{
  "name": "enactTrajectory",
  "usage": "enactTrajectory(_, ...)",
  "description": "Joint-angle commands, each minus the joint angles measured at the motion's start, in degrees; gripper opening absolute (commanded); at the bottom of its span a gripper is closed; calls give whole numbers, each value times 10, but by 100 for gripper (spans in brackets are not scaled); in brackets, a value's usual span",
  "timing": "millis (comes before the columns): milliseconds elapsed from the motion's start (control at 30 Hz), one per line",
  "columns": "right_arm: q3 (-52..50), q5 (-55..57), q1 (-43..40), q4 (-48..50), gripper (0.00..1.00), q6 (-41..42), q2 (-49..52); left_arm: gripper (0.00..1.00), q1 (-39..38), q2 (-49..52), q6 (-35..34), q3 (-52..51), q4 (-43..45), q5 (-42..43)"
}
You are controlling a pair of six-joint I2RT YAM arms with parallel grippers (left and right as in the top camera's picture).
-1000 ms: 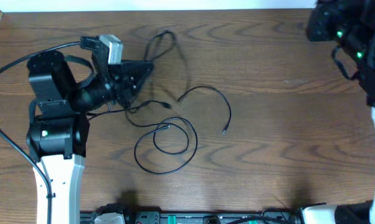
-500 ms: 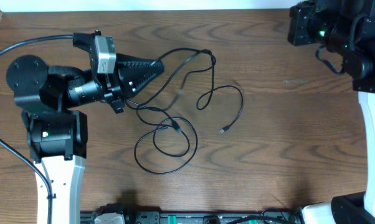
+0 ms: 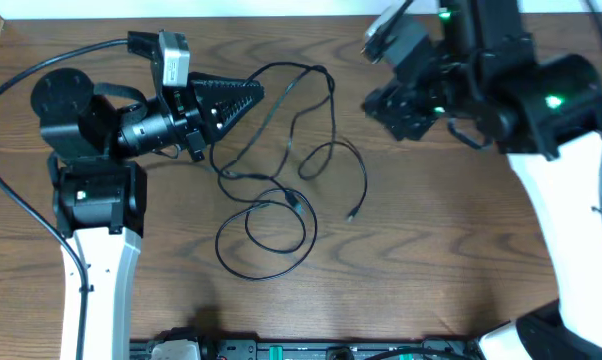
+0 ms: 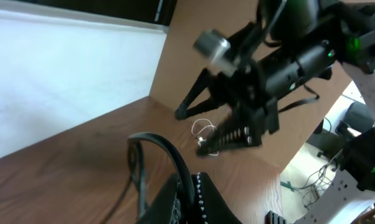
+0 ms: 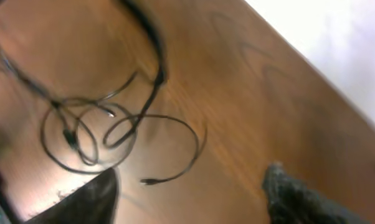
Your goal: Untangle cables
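Observation:
My right gripper is going to grab the black cable at the arched bend (image 3: 318,69) (image 5: 155,42) leading from my left gripper next, so it can pull the loops apart.
Several thin black cables (image 3: 264,277) lie in loose overlapping loops at the table's middle, and one plug end (image 3: 351,214) points right. My left gripper (image 3: 256,93) is shut on one black cable at the upper left of the tangle. In the left wrist view that cable (image 4: 166,146) runs up from between the pressed fingers (image 4: 206,202). My right gripper (image 3: 401,110) hovers open to the right of the cables, holding nothing. Its wrist view looks down on the loops (image 5: 155,81) and a plug end (image 5: 147,182), with its fingers (image 5: 81,199) spread wide apart.
The wooden table (image 3: 461,250) ends in a white wall strip along the far edge (image 3: 231,8). The left arm's base (image 3: 91,210) stands at the left, the right arm (image 3: 551,110) at the upper right. Equipment lines the near edge (image 3: 281,350).
The right arm swung in from the far right corner to beside the cables and its jaws opened. The left gripper turned right, holding its cable, and the upper strands were pulled rightward.

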Motion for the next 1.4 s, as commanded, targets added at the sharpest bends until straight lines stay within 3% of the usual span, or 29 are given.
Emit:
enactTrajectory(0, 1, -7, 10, -3, 78, -76, 45, 7, 3, -5, -14, 4, 3, -2)
enactTrajectory(300, 1, -7, 30, 34, 78, -76, 134, 8, 3, -9, -23, 4, 3, 13)
enactTrajectory(633, 1, -7, 50, 96, 79, -56, 137, 7, 3, -9, -23, 4, 3, 14)
enactTrajectory(1100, 1, -7, 52, 154, 75, 65, 136, 7, 3, -5, -21, 4, 3, 14)
enactTrajectory(1167, 1, -7, 52, 164, 66, 83, 136, 7, 3, -2, -20, 4, 3, 14)
enactTrajectory(1267, 1, -7, 52, 202, 41, 122, 135, 8, 3, 1, -20, 4, 3, 14)
enactTrajectory(1333, 1, 0, 52, 222, 19, 143, 135, 7, 3, 0, -20, 4, 3, 14)
enactTrajectory(1367, 1, 10, 52, 231, 4, 157, 135, 7, 3, 0, -20, 4, 3, 14)
